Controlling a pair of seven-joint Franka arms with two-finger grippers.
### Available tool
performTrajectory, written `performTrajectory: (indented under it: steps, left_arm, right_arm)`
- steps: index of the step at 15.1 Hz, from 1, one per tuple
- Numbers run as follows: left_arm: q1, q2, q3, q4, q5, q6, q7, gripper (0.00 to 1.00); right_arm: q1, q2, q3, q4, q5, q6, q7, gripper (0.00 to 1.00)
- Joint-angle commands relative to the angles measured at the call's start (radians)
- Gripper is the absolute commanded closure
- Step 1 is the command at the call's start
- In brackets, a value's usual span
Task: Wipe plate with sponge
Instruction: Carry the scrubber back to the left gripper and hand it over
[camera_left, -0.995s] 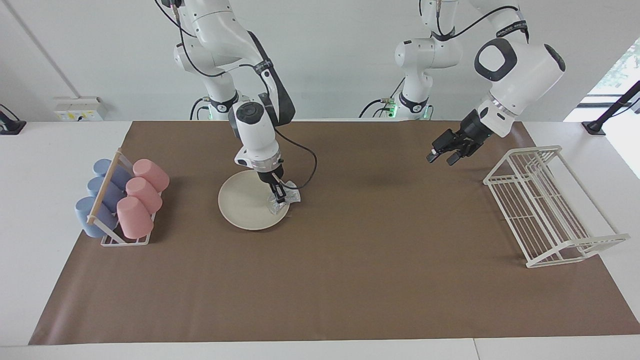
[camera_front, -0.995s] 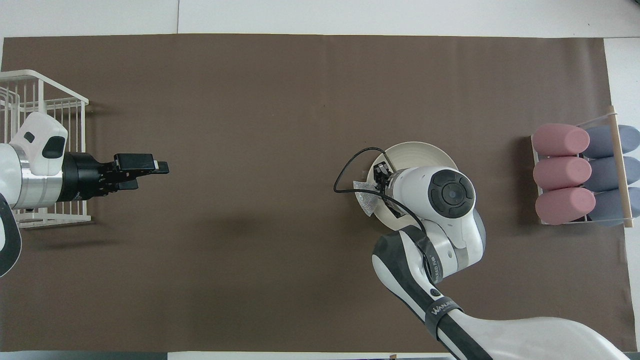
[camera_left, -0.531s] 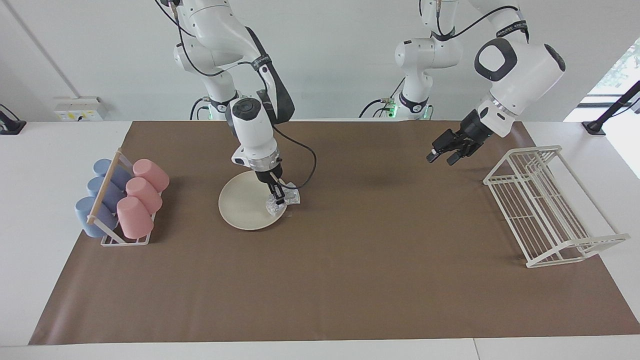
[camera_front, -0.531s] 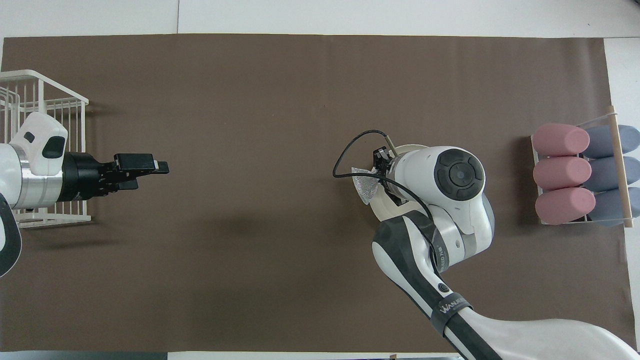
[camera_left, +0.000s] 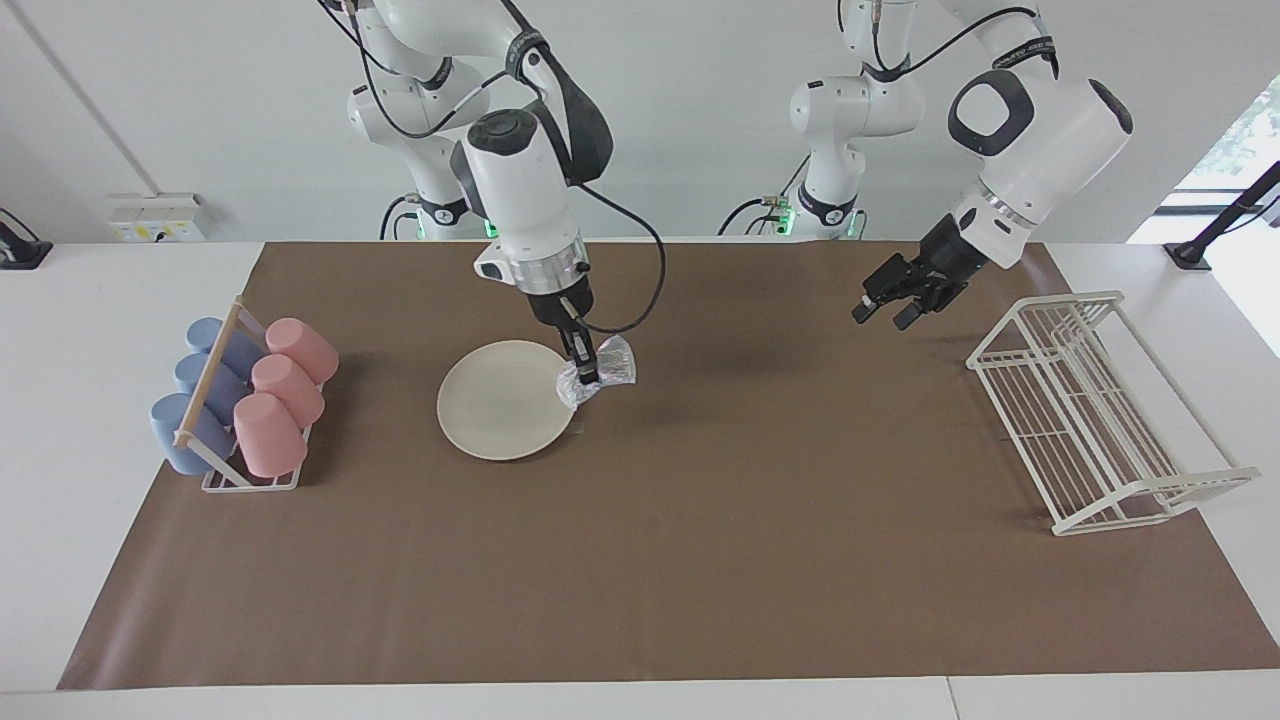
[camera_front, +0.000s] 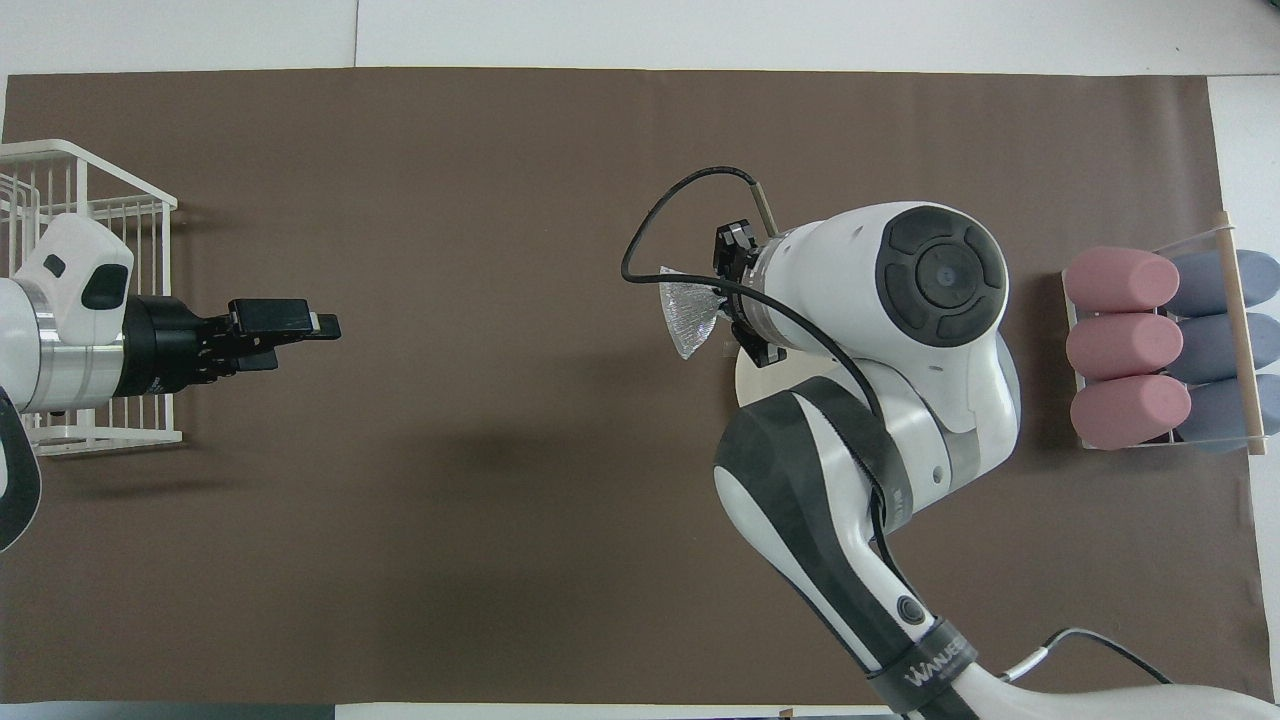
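Observation:
I will grab the sponge's free flared end (camera_front: 677, 314) with my left gripper next, to take over the wiping sponge from my right gripper.
The cream-white plate (camera_left: 495, 410) lies on the brown mat toward the right arm's end; in the overhead view only a sliver of it (camera_front: 752, 385) shows under the right arm. My right gripper (camera_left: 588, 378) is shut on the silvery sponge (camera_left: 605, 372) and holds it in the air over the plate's edge on the side toward the left arm's end. The sponge also shows in the overhead view (camera_front: 690, 312), hanging from the right gripper (camera_front: 725, 305). My left gripper (camera_left: 882, 317) waits open and empty in the air over the mat beside the wire rack; it also shows in the overhead view (camera_front: 325, 325).
A small stand with pink and blue cups (camera_left: 250, 400) lies at the right arm's end of the mat, also in the overhead view (camera_front: 1150, 345). A white wire dish rack (camera_left: 1090, 410) stands at the left arm's end, also in the overhead view (camera_front: 60, 300).
My right gripper has risen off the plate with the sponge and shifted toward the left arm's end. The plate stays on the mat. The left arm has barely moved.

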Motion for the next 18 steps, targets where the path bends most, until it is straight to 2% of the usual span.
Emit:
performTrajectory:
  steps: [1,3,5,9,13,18]
  left_arm:
    - [-0.031,0.005,0.0,0.017,-0.059,0.003,-0.035,0.0]
    - [-0.041,0.002,0.0,0.012,-0.147,0.0,-0.036,0.0]
    - [-0.067,-0.001,0.0,0.007,-0.234,0.003,-0.026,0.0]
    - [-0.102,0.003,0.0,-0.008,-0.421,0.006,0.09,0.0]
    - [-0.099,0.022,0.0,-0.069,-0.647,-0.008,0.387,0.0]
    - [-0.093,0.111,0.0,-0.056,-0.698,-0.068,0.578,0.0]
  right_arm:
    - [0.033,0.071,0.005,0.152,-0.015,-0.093,0.144,1.0]
    - [0.047,0.118,0.007,0.279,-0.016,-0.165,0.204,1.0]
    - [0.091,0.139,0.004,0.318,-0.019,-0.173,0.271,1.0]
    - [0.183,0.142,0.004,0.318,-0.058,-0.164,0.437,1.0]
    - [0.242,0.163,0.004,0.32,-0.111,-0.159,0.489,1.0]
    - [0.249,0.168,0.004,0.321,-0.131,-0.159,0.489,1.0]
